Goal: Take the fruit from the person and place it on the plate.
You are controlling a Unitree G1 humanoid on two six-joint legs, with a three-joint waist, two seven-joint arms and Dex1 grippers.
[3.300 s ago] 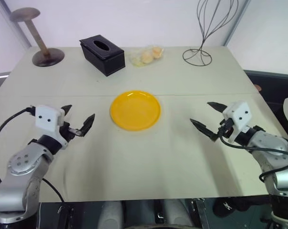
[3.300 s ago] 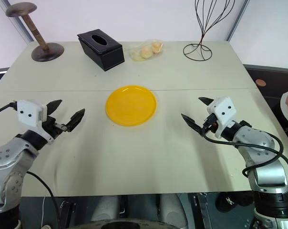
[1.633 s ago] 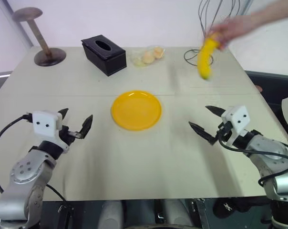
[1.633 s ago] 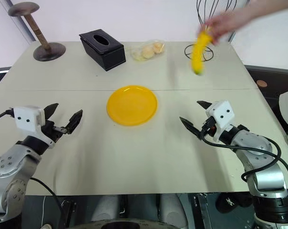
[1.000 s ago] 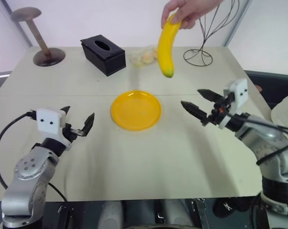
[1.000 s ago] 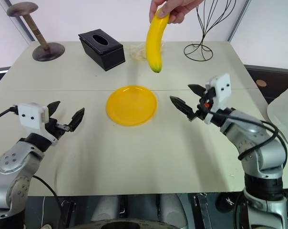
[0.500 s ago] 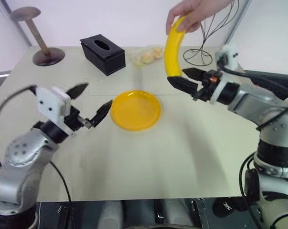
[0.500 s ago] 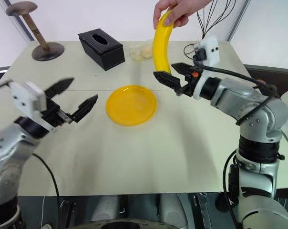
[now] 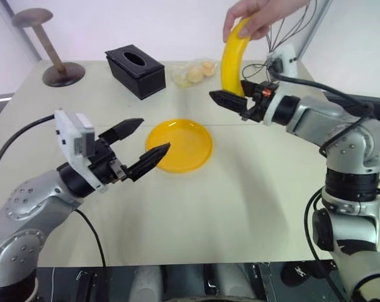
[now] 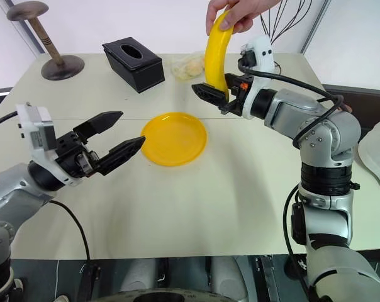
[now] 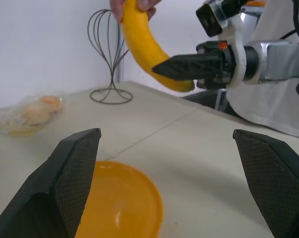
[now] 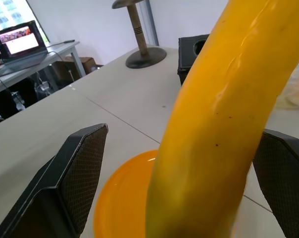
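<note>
I should close my right gripper now. Its fingers are on either side of the banana's lower end (image 9: 233, 85) (image 12: 196, 198).
A person's hand (image 9: 260, 15) holds the fruit, a long yellow banana (image 9: 230, 58), by its top end above the table's far middle. My right gripper (image 9: 233, 94) is open, level, with its fingers (image 12: 76, 182) on either side of the banana's (image 12: 214, 124) lower end and gaps showing on both sides. The yellow-orange plate (image 9: 185, 146) lies on the table just below and left of the banana, with nothing on it. My left gripper (image 9: 153, 134) hovers open over the plate's left edge, pointing at the banana (image 11: 144, 44).
A black tissue box (image 9: 134, 71), a clear bag of small round fruits (image 9: 193, 73) and a wooden stand (image 9: 63, 73) sit along the table's far side. A wire stand (image 10: 284, 19) rises behind my right arm. A white cloth (image 10: 377, 151) lies at the right edge.
My right gripper has risen and swung left until its open fingers straddle the banana's lower end. My left gripper has lifted, rolled and moved right toward the plate. The hand has brought the banana in from the right.
</note>
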